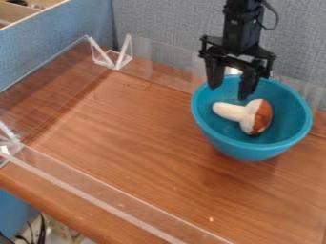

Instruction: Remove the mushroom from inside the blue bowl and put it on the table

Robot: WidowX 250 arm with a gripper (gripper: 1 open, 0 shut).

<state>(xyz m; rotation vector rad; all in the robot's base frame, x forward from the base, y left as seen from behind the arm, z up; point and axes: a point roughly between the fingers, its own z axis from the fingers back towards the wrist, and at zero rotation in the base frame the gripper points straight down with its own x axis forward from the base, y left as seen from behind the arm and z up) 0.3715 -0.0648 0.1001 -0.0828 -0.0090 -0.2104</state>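
Observation:
My gripper grabs the mushroom by its cream stem [231,111] next, to get the mushroom out of the blue bowl [227,139] and onto the table.
The blue bowl [227,139] stands on the table [133,138] at the right. Inside it the mushroom [246,114] lies on its side, cream stem to the left and reddish-brown cap to the right. My gripper [237,88] hangs pointing down over the bowl's back-left rim, just above the mushroom. Its jaws stand open and nothing is between the black fingers [216,84]; they are clear of the mushroom.
Low clear acrylic walls [76,186] edge the tabletop, with a clear bracket [112,52] at the back-left corner. A blue partition [57,48] rises behind on the left. The bowl sits close to the right edge of the view.

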